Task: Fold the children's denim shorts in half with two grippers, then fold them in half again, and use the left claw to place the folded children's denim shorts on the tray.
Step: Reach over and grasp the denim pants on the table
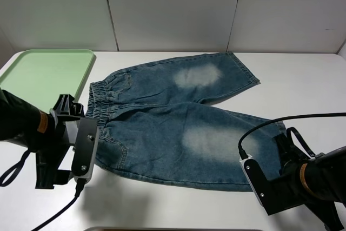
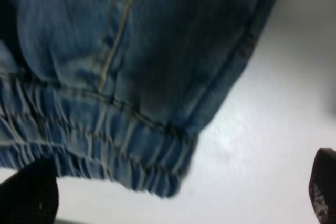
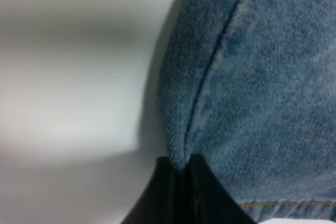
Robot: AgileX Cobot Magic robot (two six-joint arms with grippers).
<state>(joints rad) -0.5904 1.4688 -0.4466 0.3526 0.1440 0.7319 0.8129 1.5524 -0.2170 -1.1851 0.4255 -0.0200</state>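
The left gripper grabs the elastic waistband's corner [image 2: 169,174] next, to fold the shorts in half.
The blue children's denim shorts [image 1: 178,123] lie spread flat on the white table, waistband to the left and both legs to the right. My left arm [image 1: 65,144] hangs over the near waistband corner. In the left wrist view the left gripper [image 2: 176,195] is open, its fingers [image 2: 26,195] wide apart, with the elastic waistband corner [image 2: 131,156] between them and untouched. My right arm [image 1: 286,185] is at the near leg's hem. In the right wrist view the right gripper [image 3: 178,169] is shut, pinching the edge of the denim [image 3: 252,93].
A light green tray [image 1: 43,68] sits at the far left of the white table [image 1: 303,79], just beyond the waistband. A white panelled wall stands behind. Cables trail from both arms near the table's front edge.
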